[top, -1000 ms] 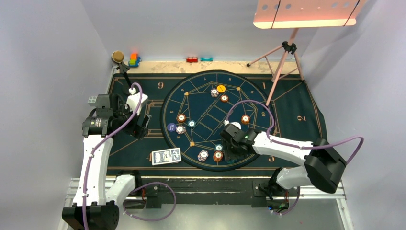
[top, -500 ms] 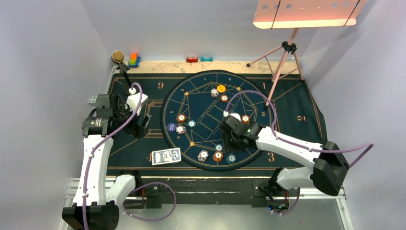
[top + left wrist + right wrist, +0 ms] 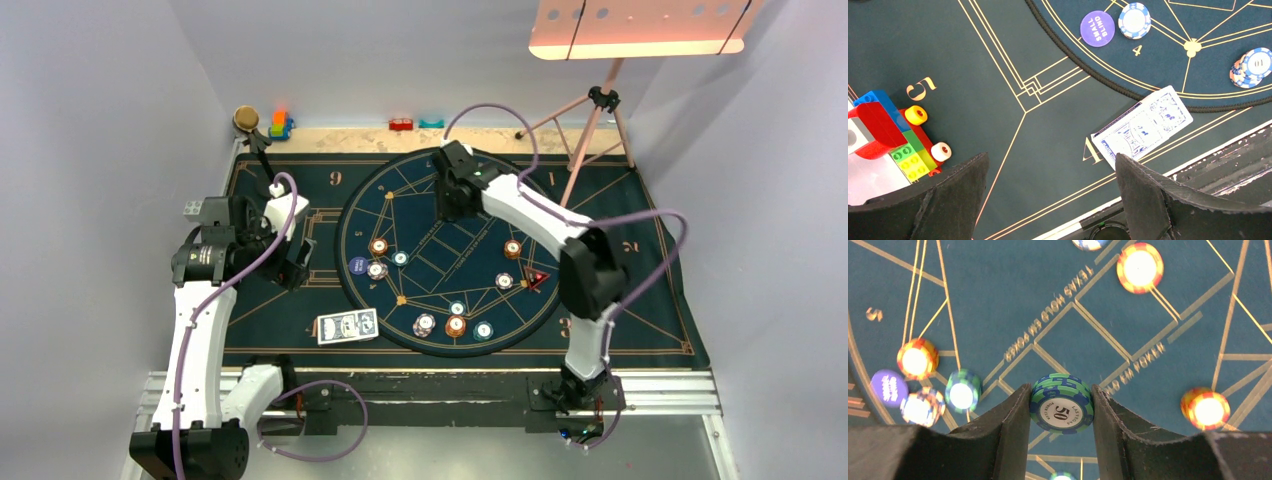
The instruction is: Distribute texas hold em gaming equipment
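The chip stack still hangs high, short of the far orange chip, so my right gripper keeps holding it until it is down beside that chip.
My right gripper (image 3: 1061, 391) is shut on a small stack of green-and-blue chips (image 3: 1062, 403) marked 50, held above the round mat. From above, this gripper (image 3: 451, 198) hangs over the mat's far part. Orange chips (image 3: 1140, 267), a teal chip (image 3: 962, 391) and a purple small-blind button (image 3: 889, 387) lie below. My left gripper (image 3: 1050, 167) stands open over the green cloth with nothing between its fingers. The blue-backed cards (image 3: 1143, 127) lie just right of it, and the same cards (image 3: 347, 326) sit at the cloth's near edge.
Colourful toy blocks (image 3: 890, 131) sit behind my left gripper. More chips (image 3: 455, 325) lie along the near rim of the round mat (image 3: 360, 215). A tripod (image 3: 590, 130) stands at the back right. The metal rail (image 3: 430, 385) borders the near edge.
My right arm has swung from the near side of the round mat to its far side, covering the chips there. A teal chip now shows near the front rim. The left arm has not moved.
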